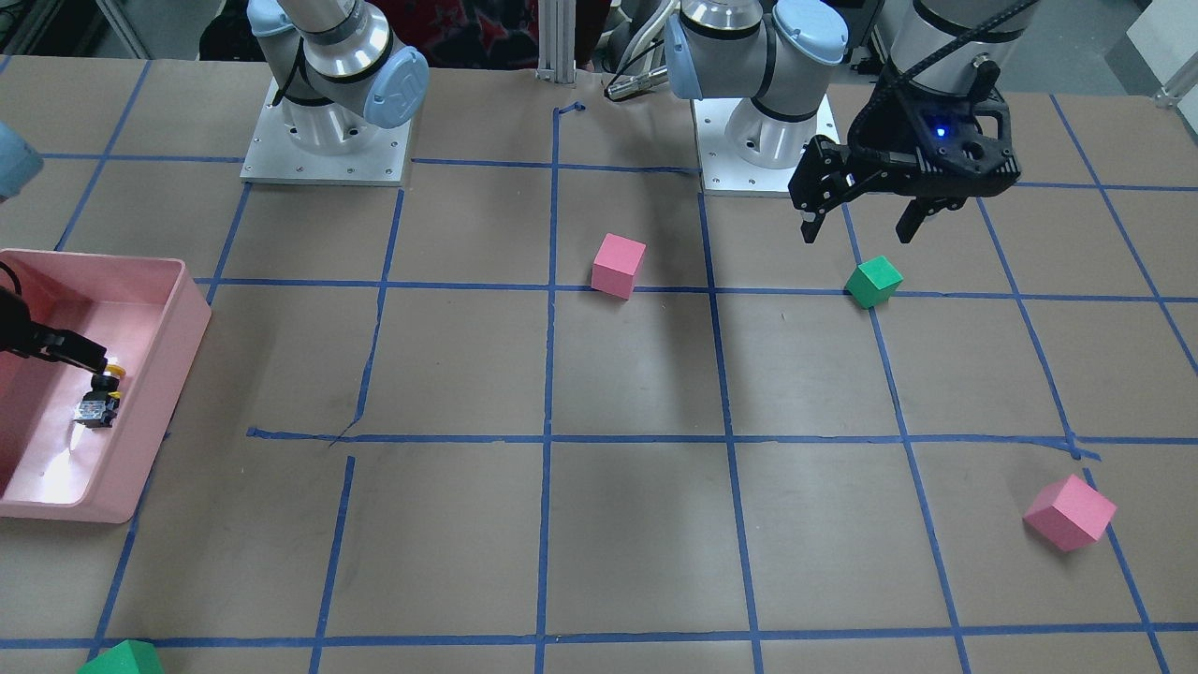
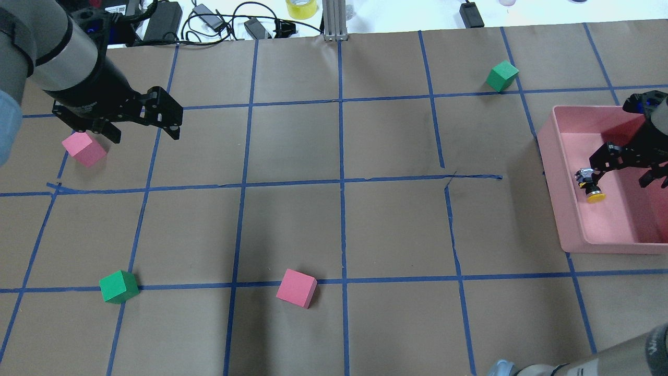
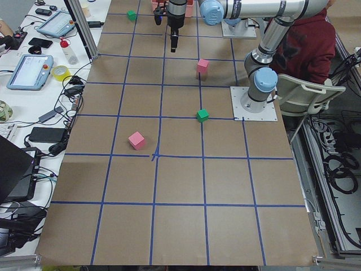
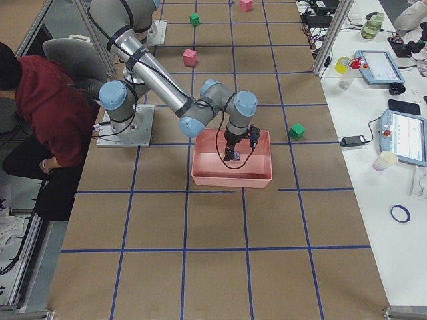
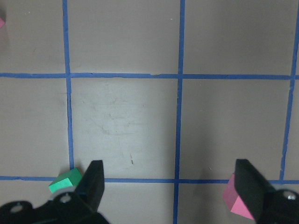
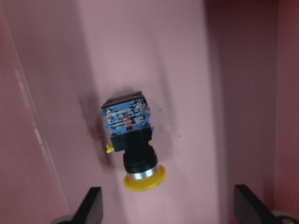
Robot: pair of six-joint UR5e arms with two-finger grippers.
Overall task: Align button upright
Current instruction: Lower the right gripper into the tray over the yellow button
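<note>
I need to grab the button by its yellow cap [image 1: 114, 370] next with my right gripper, to set it upright on the button's terminal block [image 1: 96, 410].
The button [image 6: 133, 140] lies on its side on the floor of the pink bin [image 2: 553, 172], yellow cap towards the robot and grey terminal block away from it. It also shows in the overhead view [image 2: 589, 185] and the front view [image 1: 101, 401]. My right gripper [image 6: 168, 200] hovers over the bin just above the button, open, with its fingers spread on either side of the cap end and holding nothing. My left gripper [image 2: 144, 134] is open and empty, above the table, well away from the bin.
A pink cube [image 2: 84, 149] lies well beyond the left gripper, and a green cube [image 2: 119, 286] and another pink cube [image 2: 296, 288] lie nearer the robot. A second green cube [image 2: 502, 75] sits beyond the bin's far corner. The bin walls stand clear of the button.
</note>
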